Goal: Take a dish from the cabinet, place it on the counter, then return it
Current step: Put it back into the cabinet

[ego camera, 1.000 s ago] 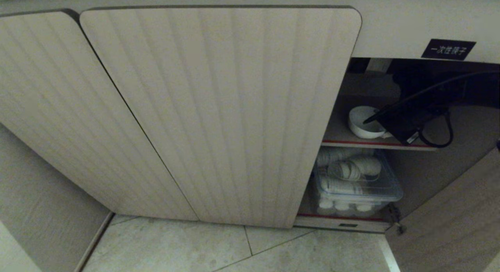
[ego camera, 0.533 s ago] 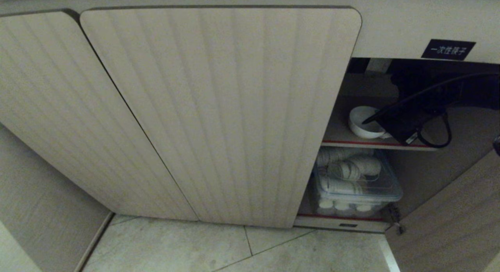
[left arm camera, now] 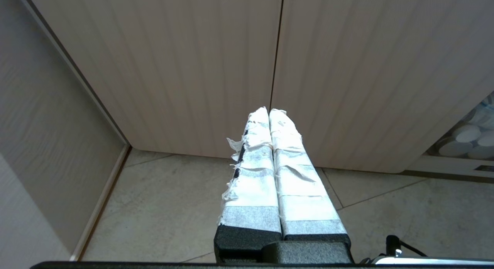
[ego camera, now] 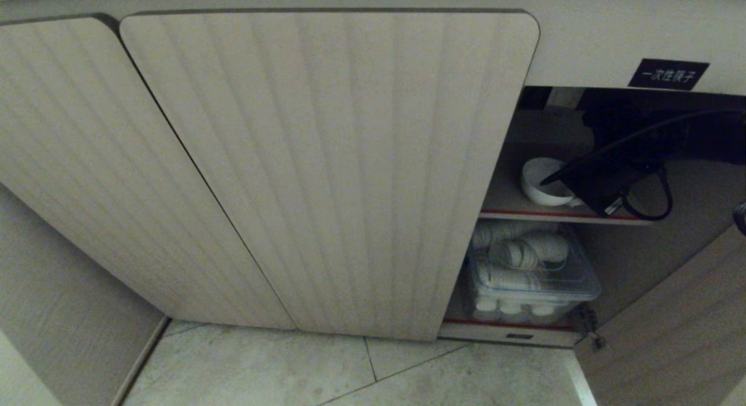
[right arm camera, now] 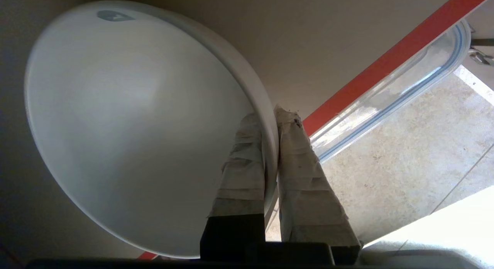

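Note:
The white bowl (ego camera: 545,184) is resting with its base on the red-edged shelf (ego camera: 524,214), behind the shelf's front edge, so my right gripper should open now.
The dish (ego camera: 539,184) is a small white bowl standing on the upper, red-edged shelf (ego camera: 524,214) of the cabinet (ego camera: 326,161), whose right-hand door is swung open. My right gripper (ego camera: 552,177) reaches into that opening from the right. In the right wrist view the right gripper (right arm camera: 270,114) is shut on the rim of the dish (right arm camera: 135,118), with one taped finger inside the bowl and one outside. The left gripper (left arm camera: 269,110) hangs shut and empty over the floor, facing the closed fluted doors. The counter is out of view.
On the lower shelf sits a clear plastic box (ego camera: 530,278) holding white cups. A black label (ego camera: 668,75) is fixed above the opening. The open door (ego camera: 670,324) stands at the right, a side panel (ego camera: 58,324) at the left, tiled floor (ego camera: 349,371) below.

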`<state>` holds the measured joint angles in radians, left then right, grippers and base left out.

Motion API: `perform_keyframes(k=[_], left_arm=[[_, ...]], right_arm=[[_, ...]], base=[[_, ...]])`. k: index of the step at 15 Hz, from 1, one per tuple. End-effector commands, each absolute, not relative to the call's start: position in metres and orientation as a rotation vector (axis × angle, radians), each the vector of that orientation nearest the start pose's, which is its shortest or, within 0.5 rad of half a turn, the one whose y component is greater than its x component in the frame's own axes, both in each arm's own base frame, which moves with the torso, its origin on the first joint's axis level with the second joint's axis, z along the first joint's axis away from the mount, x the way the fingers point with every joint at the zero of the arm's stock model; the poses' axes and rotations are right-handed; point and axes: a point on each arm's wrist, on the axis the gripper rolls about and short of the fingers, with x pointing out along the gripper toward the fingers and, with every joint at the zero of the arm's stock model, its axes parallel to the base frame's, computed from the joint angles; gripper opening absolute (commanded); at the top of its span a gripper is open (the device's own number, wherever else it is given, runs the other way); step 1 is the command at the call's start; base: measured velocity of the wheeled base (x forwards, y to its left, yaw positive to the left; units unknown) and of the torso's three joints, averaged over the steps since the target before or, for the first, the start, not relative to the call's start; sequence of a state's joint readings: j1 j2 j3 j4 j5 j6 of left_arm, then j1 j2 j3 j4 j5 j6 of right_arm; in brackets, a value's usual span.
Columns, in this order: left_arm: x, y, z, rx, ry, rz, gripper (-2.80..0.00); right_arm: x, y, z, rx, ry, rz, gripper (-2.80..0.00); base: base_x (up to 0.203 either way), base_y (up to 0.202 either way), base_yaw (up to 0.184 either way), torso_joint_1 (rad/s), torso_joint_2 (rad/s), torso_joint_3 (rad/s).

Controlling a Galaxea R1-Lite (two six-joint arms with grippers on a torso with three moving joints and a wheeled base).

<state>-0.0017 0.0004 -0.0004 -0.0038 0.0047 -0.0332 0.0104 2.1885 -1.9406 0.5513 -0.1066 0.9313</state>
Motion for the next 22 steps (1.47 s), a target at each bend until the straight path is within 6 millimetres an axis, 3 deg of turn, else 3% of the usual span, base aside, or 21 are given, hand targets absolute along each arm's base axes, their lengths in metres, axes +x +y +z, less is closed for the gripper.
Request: perform_keyframes(k=[1, 4, 5, 22], left_arm=[[-0.023, 0.0, 0.076, -0.034, -0.005, 0.003, -2.8], [-0.023, 0.0, 0.076, -0.034, -0.005, 0.003, -2.8], [-0.023, 0.0, 0.076, -0.034, -0.006, 0.003, -2.8], [-0.023, 0.0, 0.076, -0.034, -0.005, 0.003, -2.8]], right_arm=[[0.433, 0.002, 0.2, 0.836, 0.699, -0.459, -2.8], [0.434, 0.003, 0.199, 0.835, 0.703, -0.46, -2.8], [0.434, 0.003, 0.199, 0.835, 0.703, -0.46, 0.0], [0.43, 0.008, 0.208, 0.797, 0.659, -0.485, 0.0]], base=[[0.0, 0.0, 0.0, 0.0, 0.0, 0.0], [0.0, 0.0, 0.0, 0.0, 0.0, 0.0], [0.0, 0.0, 0.0, 0.0, 0.0, 0.0], [0.0, 0.0, 0.0, 0.0, 0.0, 0.0]])
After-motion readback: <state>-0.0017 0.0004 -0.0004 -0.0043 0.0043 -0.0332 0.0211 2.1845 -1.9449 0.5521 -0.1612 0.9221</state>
